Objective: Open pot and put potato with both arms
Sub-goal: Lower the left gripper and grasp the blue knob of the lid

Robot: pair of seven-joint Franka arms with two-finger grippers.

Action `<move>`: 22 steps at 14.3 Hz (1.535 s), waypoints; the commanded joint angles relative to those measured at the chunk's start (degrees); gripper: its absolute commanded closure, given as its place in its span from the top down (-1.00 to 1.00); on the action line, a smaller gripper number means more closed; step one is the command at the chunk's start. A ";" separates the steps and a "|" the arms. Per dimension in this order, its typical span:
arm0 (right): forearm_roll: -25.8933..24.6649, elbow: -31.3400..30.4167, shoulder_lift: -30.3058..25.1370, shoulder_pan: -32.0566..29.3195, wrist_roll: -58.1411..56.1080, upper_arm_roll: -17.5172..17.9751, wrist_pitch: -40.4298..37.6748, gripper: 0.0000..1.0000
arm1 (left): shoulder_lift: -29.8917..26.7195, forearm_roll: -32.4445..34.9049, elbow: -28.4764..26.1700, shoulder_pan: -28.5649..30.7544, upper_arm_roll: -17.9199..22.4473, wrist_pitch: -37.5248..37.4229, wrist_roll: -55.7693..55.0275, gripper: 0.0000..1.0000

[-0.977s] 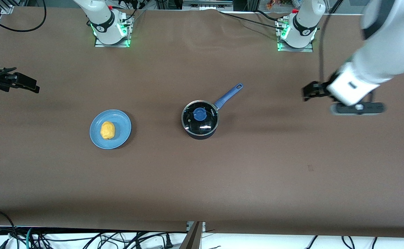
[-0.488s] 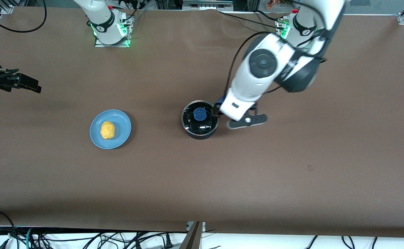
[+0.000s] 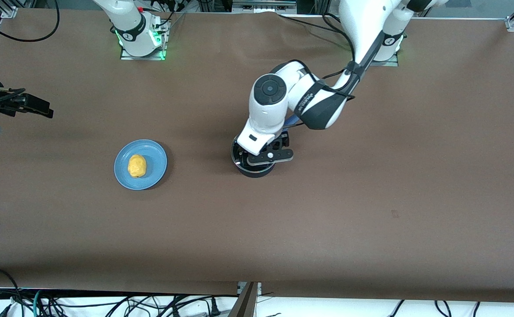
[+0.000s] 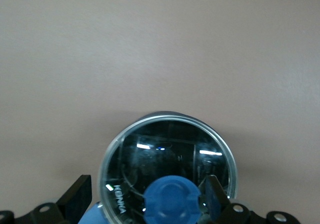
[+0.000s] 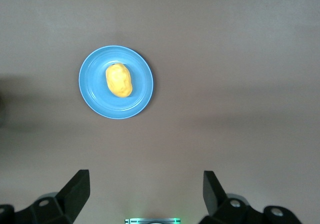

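I need to lower my left gripper before it closes on the blue knob point(image 4: 172, 201) on the glass lid point(image 4: 167, 144), because its fingers are still above the knob.
The black pot point(image 3: 253, 170) stands mid-table with its glass lid on. My left gripper point(image 3: 259, 152) is right over it and covers most of it in the front view. In the left wrist view the lid point(image 4: 167, 151) and its blue knob point(image 4: 172, 201) lie between the fingers of my open left gripper point(image 4: 146, 185), one finger close beside the knob. The yellow potato point(image 3: 137, 165) lies on a blue plate point(image 3: 155, 155) toward the right arm's end. My right gripper point(image 3: 36, 108) waits open high up, and its wrist view shows the potato point(image 5: 119, 80) below my right gripper point(image 5: 145, 185).
The pot's blue handle point(image 4: 92, 216) points toward the left arm's base and is mostly hidden under the left arm in the front view. The plate point(image 5: 142, 97) is a pot's width or more from the pot. Brown table point(image 3: 371, 198) all around.
The left arm has swung in from the left arm's end of the table and come down over the pot's lid. The right arm has hardly moved.
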 commanded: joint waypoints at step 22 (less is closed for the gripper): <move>0.16 0.32 -0.19 -0.18 -0.51 -0.01 -1.78 1.00 | 0.78 3.69 1.24 -3.36 0.62 -1.09 -2.03 0.01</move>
